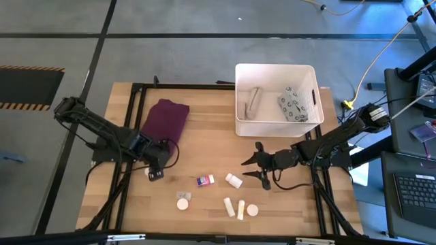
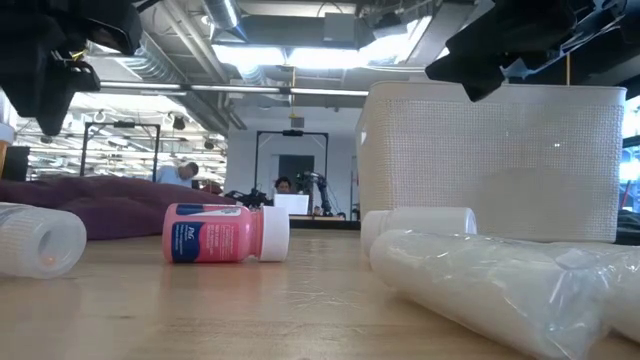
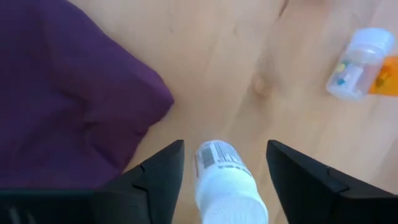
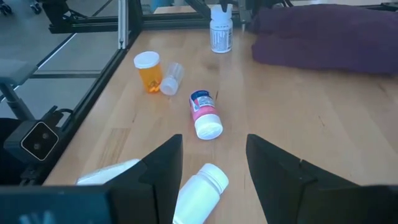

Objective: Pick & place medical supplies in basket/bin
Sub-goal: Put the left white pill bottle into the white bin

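My left gripper grabs the bottle by its cap next, so the white pill bottle's labelled body stays free for my right gripper to take.
My left gripper (image 1: pixel 155 173) (image 3: pixel 224 149) is open beside the purple cloth, its fingers above an upright white pill bottle (image 3: pixel 227 183) (image 4: pixel 221 32). My right gripper (image 1: pixel 246 170) (image 4: pixel 211 140) is open and hovers just right of a white bottle (image 1: pixel 234 180) (image 4: pixel 199 190) lying on its side. A pink-labelled bottle (image 1: pixel 204 180) (image 2: pixel 225 233) (image 4: pixel 204 115) lies nearby. The white basket (image 1: pixel 310 75) (image 2: pixel 490 160) holds a grey patterned pouch (image 1: pixel 293 105) and a beige roll (image 1: pixel 253 102).
An orange bottle (image 4: pixel 148 70) and a small clear one (image 4: pixel 171 78) (image 3: pixel 357 65) lie toward the near edge. Two white tubes (image 1: pixel 234 207) and a container with a round white top (image 1: pixel 182 203) (image 1: pixel 252 210) lie near the front. The purple folded cloth (image 1: pixel 167 119) lies left of the basket.
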Controlling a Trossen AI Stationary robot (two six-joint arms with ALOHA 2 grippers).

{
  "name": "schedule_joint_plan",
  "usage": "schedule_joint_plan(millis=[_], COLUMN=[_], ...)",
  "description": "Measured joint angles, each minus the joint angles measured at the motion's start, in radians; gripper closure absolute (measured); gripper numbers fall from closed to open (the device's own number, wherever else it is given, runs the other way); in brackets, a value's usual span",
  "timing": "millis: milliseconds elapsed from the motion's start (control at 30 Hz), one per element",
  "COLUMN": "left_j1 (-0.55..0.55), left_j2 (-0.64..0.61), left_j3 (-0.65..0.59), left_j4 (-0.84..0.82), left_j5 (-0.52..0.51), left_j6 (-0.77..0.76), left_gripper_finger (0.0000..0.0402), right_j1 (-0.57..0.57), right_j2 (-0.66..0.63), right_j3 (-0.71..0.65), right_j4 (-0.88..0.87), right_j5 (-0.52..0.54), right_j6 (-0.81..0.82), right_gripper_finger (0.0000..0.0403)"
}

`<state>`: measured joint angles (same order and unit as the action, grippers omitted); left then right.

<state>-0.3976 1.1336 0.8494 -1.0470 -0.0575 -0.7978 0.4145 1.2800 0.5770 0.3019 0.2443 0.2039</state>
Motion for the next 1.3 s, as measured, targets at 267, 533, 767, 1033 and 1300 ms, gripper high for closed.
schedule_joint_plan(millis=[267,533,767,1033,1300], left_j1=[0.016,0.013,0.014,-0.017,-0.071], left_j2=[0.0,0.0,0.0,0.003,0.031], left_j3=[0.0,0.0,0.0,0.0,-0.035], left_j4=[0.0,0.01,0.026,-0.022,-0.057], left_j5=[-0.083,-0.09,-0.071,0.009,0.093], left_j6=[0.0,-0.004,-0.054,-0.142,-0.284], left_gripper_finger=[0.0102,0.0097,0.0099,0.0101,0.0101], right_j1=[0.0,0.0,0.0,0.0,0.0], right_j2=[0.0,0.0,0.0,0.0,0.0], right_j3=[0.0,0.0,0.0,0.0,0.0], right_j4=[-0.03,-0.046,-0.046,-0.045,-0.044], right_j5=[0.0,0.0,0.0,0.0,0.0], right_j6=[0.0,0.023,0.022,0.021,0.021], right_gripper_finger=[0.0224,0.0224,0.0224,0.0224,0.0224])
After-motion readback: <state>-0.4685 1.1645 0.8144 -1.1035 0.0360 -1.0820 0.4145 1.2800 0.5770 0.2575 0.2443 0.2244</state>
